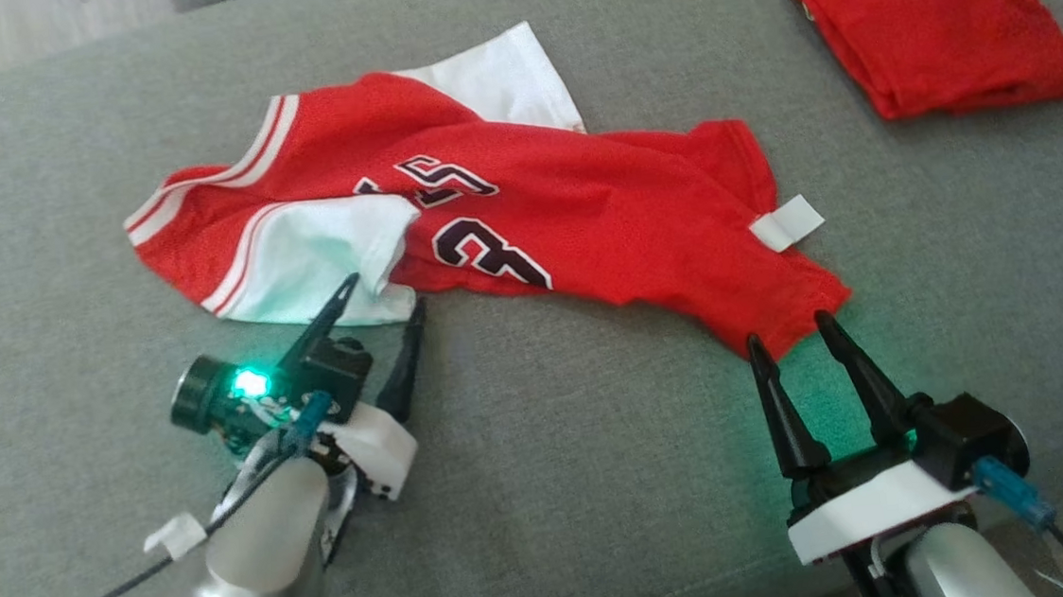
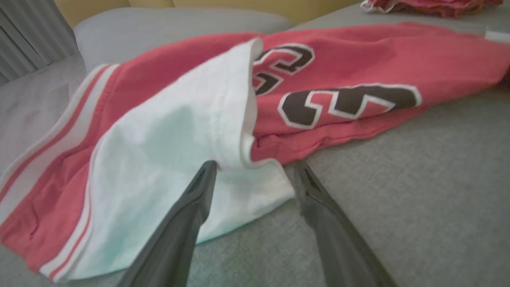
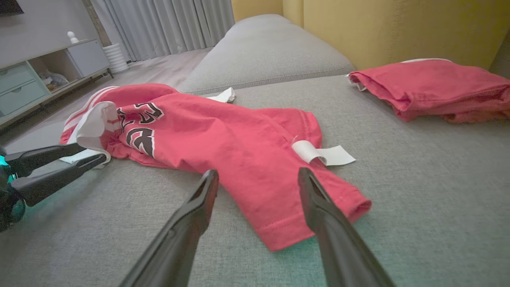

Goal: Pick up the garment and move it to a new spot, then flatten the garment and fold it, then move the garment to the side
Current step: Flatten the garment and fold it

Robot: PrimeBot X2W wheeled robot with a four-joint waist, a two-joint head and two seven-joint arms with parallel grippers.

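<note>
My left gripper needs to grab the white sleeve's edge point(image 1: 405, 297) next to pick up the jersey, because that edge stands up in a loose fold while the red body point(image 1: 601, 213) lies slack.
The garment point(image 1: 525, 214) is a red jersey with white trim and dark numbers, lying crumpled across the grey sofa seat point(image 1: 556, 486). A white paper tag point(image 1: 786, 222) sticks out near its right end. My left gripper point(image 1: 384, 293) stands open at the jersey's white sleeve point(image 2: 159, 159), one finger over the cloth and the other beside it, nothing held. My right gripper point(image 1: 790, 327) is open too, its fingertips point(image 1: 825, 321) straddling the red hem corner point(image 3: 287, 223) without gripping it. The left gripper point(image 3: 85, 153) also shows at the left edge of the right wrist view.
A folded red garment point(image 1: 936, 20) lies at the far right of the seat, also seen as the folded red garment point(image 3: 434, 89) against the yellow backrest point(image 3: 398, 28). A grey cushion point(image 3: 263, 52) lies beyond the jersey. A cabinet point(image 3: 36, 83) and curtains stand across the room.
</note>
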